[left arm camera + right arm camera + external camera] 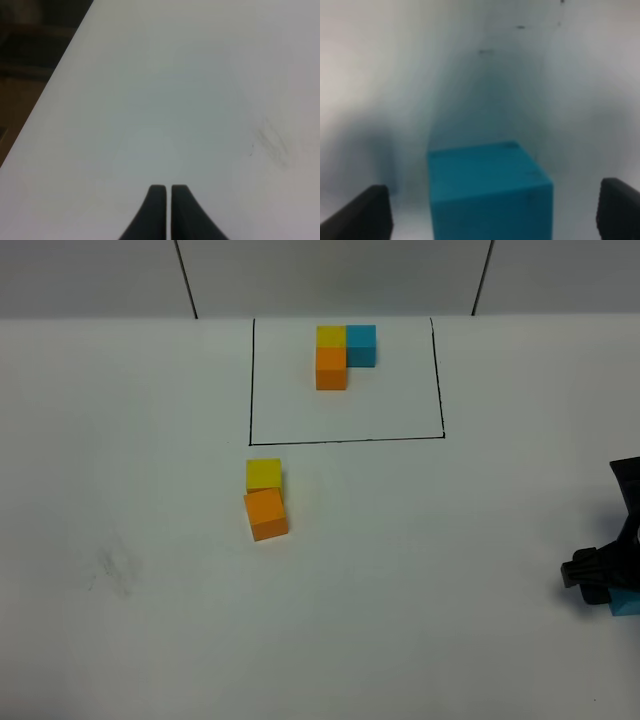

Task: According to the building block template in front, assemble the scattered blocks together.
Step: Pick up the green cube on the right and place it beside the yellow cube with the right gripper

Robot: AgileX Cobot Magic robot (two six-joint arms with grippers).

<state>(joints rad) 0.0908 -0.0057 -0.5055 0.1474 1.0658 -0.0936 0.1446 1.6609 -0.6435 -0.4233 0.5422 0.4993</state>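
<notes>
My right gripper grabs the light blue cube [626,602] by opposite sides next, to add the missing piece beside the yellow cube.
The template [340,355] is an L of yellow, blue and orange cubes inside a black drawn rectangle at the back of the table. A loose yellow cube [264,474] and a loose orange cube [266,515] touch each other left of centre; the orange one is slightly turned. The loose light blue cube [626,602] [489,192] lies at the right edge. My right gripper [612,590] [492,210] is open, one finger on either side of this cube, not touching it. My left gripper [167,210] is shut and empty over bare table; it does not show in the high view.
The white table [150,440] has a faint smudge [115,575] at front left, also in the left wrist view [272,145]. The table's left edge [45,110] shows in the left wrist view. A grey wall with two dark vertical seams stands behind the table.
</notes>
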